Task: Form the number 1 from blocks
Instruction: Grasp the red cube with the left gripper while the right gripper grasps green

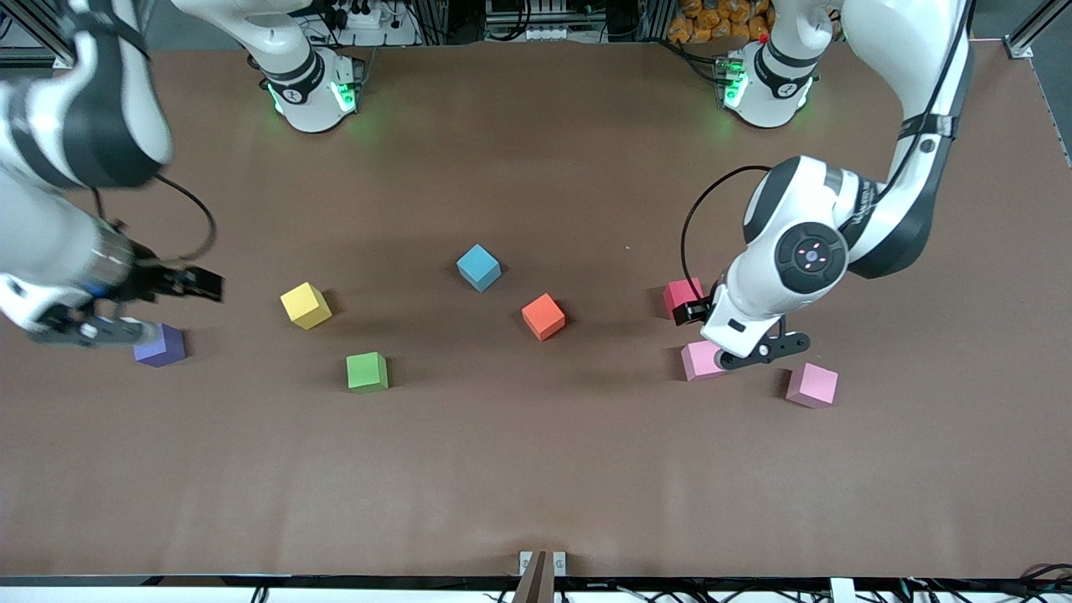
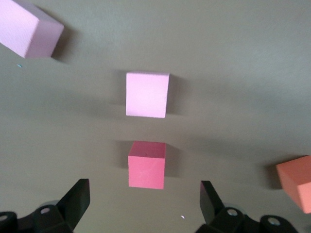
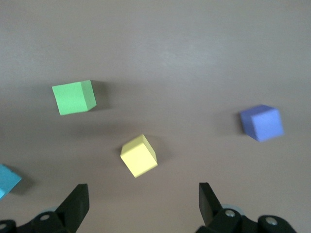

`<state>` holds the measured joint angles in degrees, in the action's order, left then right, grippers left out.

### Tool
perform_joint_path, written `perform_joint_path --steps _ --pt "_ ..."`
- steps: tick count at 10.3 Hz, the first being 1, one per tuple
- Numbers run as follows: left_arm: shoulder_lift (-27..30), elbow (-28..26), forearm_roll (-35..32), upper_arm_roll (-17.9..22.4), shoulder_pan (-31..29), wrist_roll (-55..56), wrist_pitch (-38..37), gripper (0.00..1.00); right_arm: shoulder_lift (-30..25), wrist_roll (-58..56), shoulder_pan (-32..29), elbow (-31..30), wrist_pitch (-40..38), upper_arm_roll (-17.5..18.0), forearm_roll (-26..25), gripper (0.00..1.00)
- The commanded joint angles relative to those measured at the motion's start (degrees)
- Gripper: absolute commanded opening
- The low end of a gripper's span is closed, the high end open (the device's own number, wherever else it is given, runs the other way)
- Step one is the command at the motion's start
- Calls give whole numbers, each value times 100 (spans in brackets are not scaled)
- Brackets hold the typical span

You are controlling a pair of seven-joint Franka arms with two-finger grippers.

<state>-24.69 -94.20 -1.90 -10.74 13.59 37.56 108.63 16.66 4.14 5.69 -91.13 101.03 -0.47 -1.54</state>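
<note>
The left gripper grabs the red block (image 2: 146,165) by its opposite sides next. The block goes into building the number 1.
Five blocks lie apart on the brown table: blue (image 1: 479,267), yellow (image 1: 306,305), green (image 1: 367,372), orange (image 1: 543,316) and red (image 1: 680,293). My left gripper (image 1: 758,352) hangs open over the table beside the red block, which its hand partly hides. In the left wrist view the red block (image 2: 146,165) lies just ahead of the open left gripper (image 2: 144,196), and the orange block (image 2: 296,182) is off to one side. My right gripper (image 1: 92,331) is open and empty at the right arm's end. The right wrist view has the yellow block (image 3: 139,156) ahead of that gripper (image 3: 143,194), with the green block (image 3: 73,97) farther off.
Two pink cubes (image 1: 699,360) (image 1: 811,385) lie near the left gripper, nearer the front camera than the red block. A purple cube (image 1: 161,345) sits under the right hand. Both arm bases (image 1: 310,92) (image 1: 766,84) stand along the table's edge farthest from the front camera.
</note>
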Motion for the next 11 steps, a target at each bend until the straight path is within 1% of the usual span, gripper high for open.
perform_joint_path --steps 1,3,5,6,8,11 --pt "201 -606 -30 -42 39 295 289 100 644 34 64 122 486 -24 303 100" --pt "245 -1221 -65 -51 47 453 920 100 821 43 186 122 645 -24 347 100" --pt "132 -1547 -109 -51 205 734 1483 100 1163 43 318 122 1057 -32 610 100" --pt "9 -1627 -109 -42 223 796 1677 100 1321 43 423 122 1294 -67 620 100" --pt "-150 -1697 -109 -42 232 805 1749 100 1637 43 669 130 1847 -155 638 100" --pt "-246 -1804 -109 -42 215 805 1749 100 1937 43 828 148 2341 -182 1120 100"
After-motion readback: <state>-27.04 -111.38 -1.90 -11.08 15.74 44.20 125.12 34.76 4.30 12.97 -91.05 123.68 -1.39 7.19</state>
